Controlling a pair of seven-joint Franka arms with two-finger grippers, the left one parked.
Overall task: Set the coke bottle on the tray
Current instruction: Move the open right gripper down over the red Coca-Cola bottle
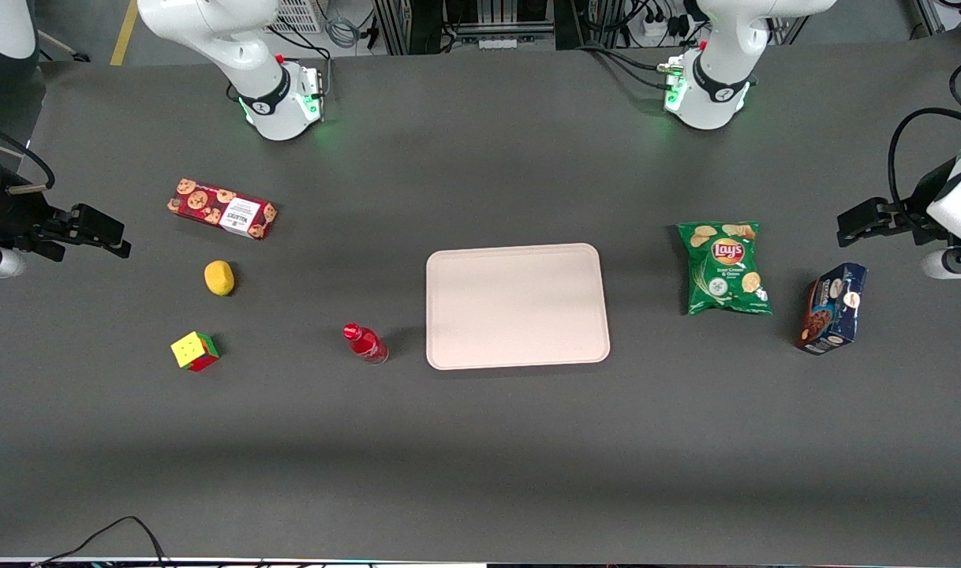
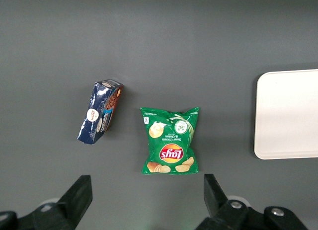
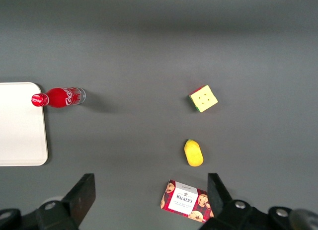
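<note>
I need to place the bottle on the tray (image 1: 517,305), so my gripper should next grip the coke bottle by its red end with the cap (image 1: 353,332).
The coke bottle (image 1: 364,344), small with a red cap and red label, rests on the dark table close beside the tray's edge that faces the working arm's end. It also shows in the right wrist view (image 3: 58,97). The tray (image 1: 517,305) is a large flat pale pinkish-beige rectangle at the table's middle, with nothing on it; part of it shows in the right wrist view (image 3: 20,125). My right gripper (image 1: 121,241) hangs high at the working arm's end, well apart from the bottle. In the right wrist view the gripper (image 3: 151,195) is open and empty above the table near the cookie box.
A red cookie box (image 1: 222,208), a lemon (image 1: 219,278) and a colour cube (image 1: 194,351) lie toward the working arm's end. A green chips bag (image 1: 723,268) and a dark blue box (image 1: 833,308) lie toward the parked arm's end.
</note>
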